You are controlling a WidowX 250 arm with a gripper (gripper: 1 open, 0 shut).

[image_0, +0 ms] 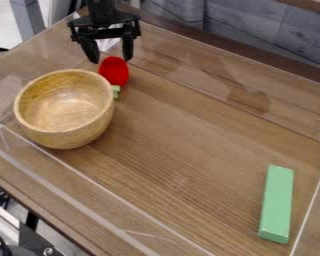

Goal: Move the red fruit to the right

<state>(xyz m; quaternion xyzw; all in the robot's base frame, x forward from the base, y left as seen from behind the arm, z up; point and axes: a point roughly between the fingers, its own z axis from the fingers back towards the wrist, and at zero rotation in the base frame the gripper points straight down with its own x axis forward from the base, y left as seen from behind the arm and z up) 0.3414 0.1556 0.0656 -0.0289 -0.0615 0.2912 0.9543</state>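
Observation:
My gripper needs to grab the strawberry's red body (115, 70) next, opposite the green cap, to move the red fruit across the tabletop.
The red fruit (113, 71), a small bright-red strawberry with a pale green cap at its lower side, lies on the wooden tabletop at the upper left, touching the far right rim of the wooden bowl. My black gripper (107, 50) hangs just above and behind it with its two fingers spread apart and pointing down. Nothing sits between the fingers, and the fruit lies just below their tips.
A round wooden bowl (65, 107) stands at the left, right beside the fruit. A long flat green block (276, 203) lies near the right front corner. Clear plastic walls (149, 215) fence the tabletop on all sides.

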